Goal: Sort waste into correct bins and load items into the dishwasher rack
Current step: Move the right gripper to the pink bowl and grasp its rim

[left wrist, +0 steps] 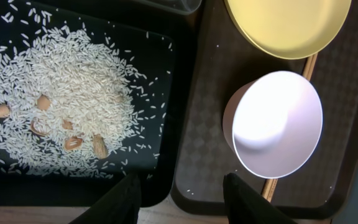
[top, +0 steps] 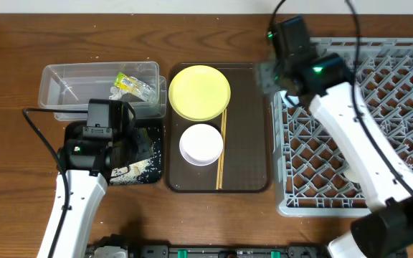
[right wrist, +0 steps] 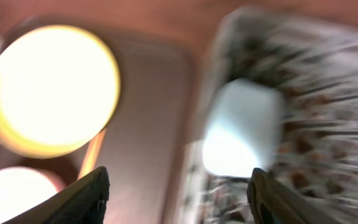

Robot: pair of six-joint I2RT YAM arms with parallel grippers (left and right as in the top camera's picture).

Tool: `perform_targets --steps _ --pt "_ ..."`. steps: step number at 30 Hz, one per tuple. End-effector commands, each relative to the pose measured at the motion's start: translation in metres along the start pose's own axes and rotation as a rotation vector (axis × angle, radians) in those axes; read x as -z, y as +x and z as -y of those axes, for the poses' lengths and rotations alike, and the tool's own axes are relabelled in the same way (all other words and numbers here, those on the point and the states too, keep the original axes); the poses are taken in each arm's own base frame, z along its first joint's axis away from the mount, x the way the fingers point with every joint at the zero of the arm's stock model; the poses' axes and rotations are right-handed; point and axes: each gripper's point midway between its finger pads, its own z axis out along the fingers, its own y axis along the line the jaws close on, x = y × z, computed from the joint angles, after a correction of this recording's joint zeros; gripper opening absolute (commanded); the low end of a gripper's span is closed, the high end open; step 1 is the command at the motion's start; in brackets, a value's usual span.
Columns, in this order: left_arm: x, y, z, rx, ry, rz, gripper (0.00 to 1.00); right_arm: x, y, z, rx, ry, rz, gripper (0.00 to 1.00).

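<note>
My right gripper should next pinch the white bowl's rim on its rack-facing side [top: 222, 145], so that it can tip the white bowl into the dishwasher rack [top: 378, 107].
The yellow-green wrapper [top: 131, 84] lies in the clear tub [top: 63, 89]. Rice scraps [left wrist: 61, 93] with a few brown bits fill the black bin [top: 153, 143]. My left gripper [left wrist: 182, 199] hangs open over the seam between that bin and the brown tray, holding nothing. On the tray sit the yellow plate [top: 199, 92], the white bowl [top: 201, 143] and the chopsticks [top: 221, 154]. My right gripper [right wrist: 178, 193] is open above the left edge of the dishwasher rack [top: 378, 107]. A pale bluish-white dish [right wrist: 241, 127], too blurred to name, rests in the rack below it.
The brown tray [top: 249, 143] lies between the bins and the rack. The right arm [top: 357, 143] crosses over the rack's left half. Bare wooden table [top: 6, 179] lies to the left and along the front edge.
</note>
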Motion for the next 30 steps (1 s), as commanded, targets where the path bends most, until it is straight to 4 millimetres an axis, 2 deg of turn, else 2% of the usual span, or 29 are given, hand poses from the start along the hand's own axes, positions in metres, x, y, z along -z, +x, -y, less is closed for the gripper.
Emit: perform_targets --steps 1,5,10,12,15,21,24,28,30 --pt "0.003 -0.003 -0.002 -0.003 -0.014 0.014 0.46 -0.017 0.028 -0.043 0.042 -0.182 -0.115 0.70" --pt "0.003 -0.005 -0.012 -0.001 -0.068 0.027 0.46 -0.034 0.057 -0.069 0.095 -0.215 -0.201 0.71" --pt "0.007 -0.005 -0.037 0.045 -0.210 0.046 0.46 -0.051 0.096 -0.106 0.157 -0.290 -0.316 0.72" --pt "0.009 -0.005 -0.047 0.070 -0.266 0.060 0.46 -0.058 0.111 -0.115 0.184 -0.291 -0.356 0.71" --pt "0.010 -0.005 -0.050 0.068 -0.282 0.062 0.46 -0.069 0.129 -0.126 0.218 -0.286 -0.405 0.68" --pt "0.010 -0.005 -0.050 0.068 -0.282 0.062 0.46 -0.094 0.158 -0.135 0.227 -0.259 -0.500 0.53" --pt "0.010 -0.005 -0.050 0.068 -0.282 0.062 0.46 -0.107 0.170 -0.135 0.216 -0.241 -0.542 0.50" --pt "0.010 -0.004 -0.050 0.068 -0.284 0.056 0.46 -0.119 0.175 -0.133 0.213 -0.227 -0.556 0.44" --pt "0.010 -0.004 -0.050 0.068 -0.284 0.055 0.46 -0.122 0.177 -0.133 0.212 -0.226 -0.558 0.33"
